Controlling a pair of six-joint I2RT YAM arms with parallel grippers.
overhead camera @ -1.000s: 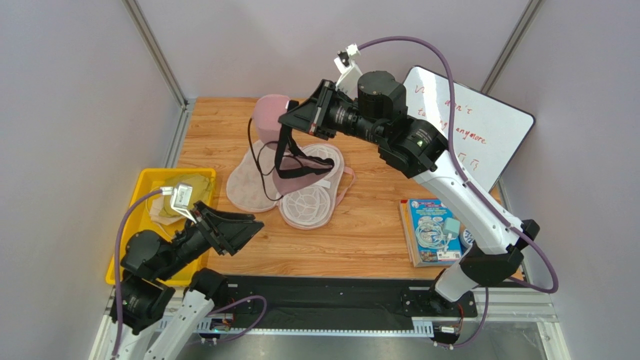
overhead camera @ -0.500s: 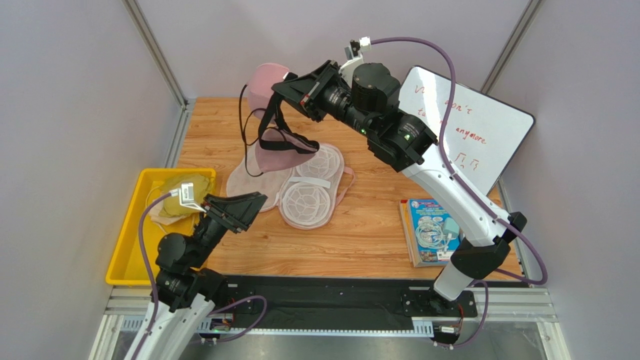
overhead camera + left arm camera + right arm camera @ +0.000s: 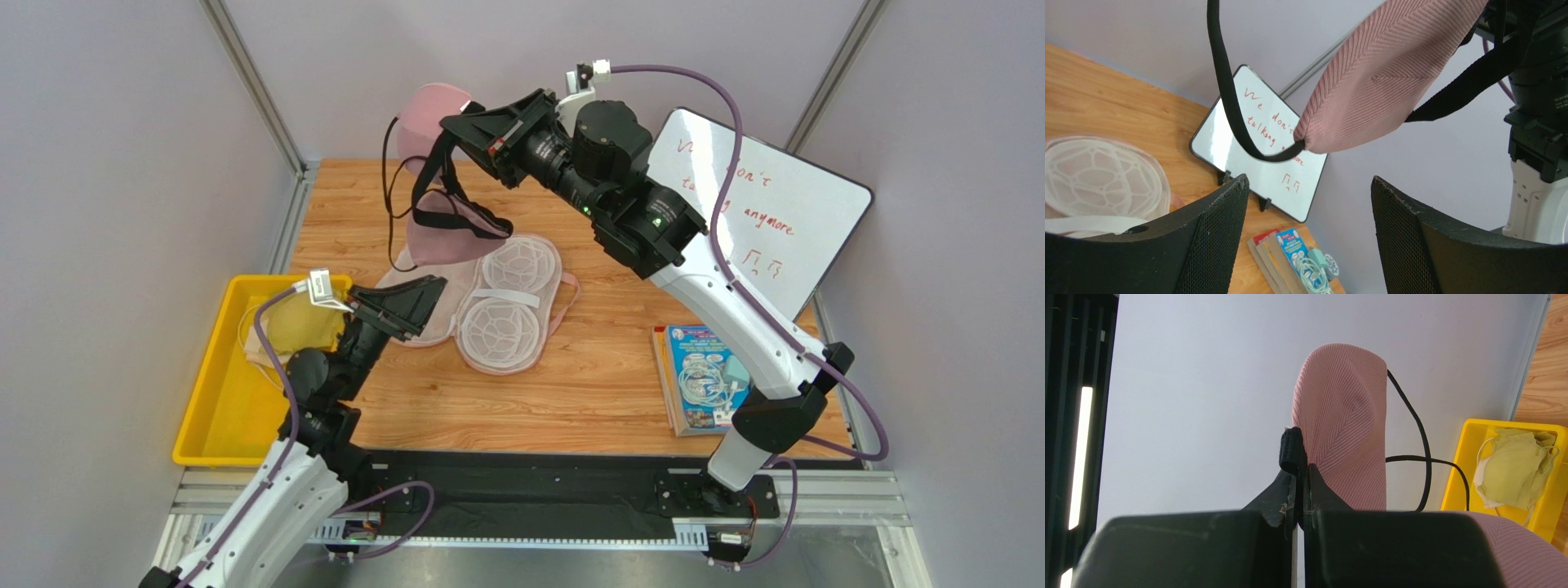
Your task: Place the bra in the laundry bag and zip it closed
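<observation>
Next, to spread the bra [image 3: 432, 135] into the laundry bag, my left gripper should grip the hanging cup's tip [image 3: 416, 261], where the black strap joins.
The dusty-pink bra [image 3: 432, 135] hangs in the air above the back of the table. My right gripper [image 3: 472, 129] is shut on its black band [image 3: 1292, 448] and holds it high; one cup sticks up and the other [image 3: 444, 239] dangles with black straps. The bra also shows in the left wrist view [image 3: 1389, 73] and the right wrist view [image 3: 1346, 416]. The laundry bag [image 3: 509, 306] lies open on the table below it, white mesh domes up. My left gripper [image 3: 411, 306] is open and empty, raised over the bag's left half, under the hanging cup.
A yellow bin [image 3: 221, 404] with pale yellow garments [image 3: 288, 325] sits at the left edge. A whiteboard [image 3: 767, 208] with red writing leans at the back right. Books with a loose coiled cable [image 3: 709, 377] and a plug on top lie at the right.
My right gripper has lifted the bra higher and a little left. My left arm has moved from beside the bin right toward the bag, gripper still open.
</observation>
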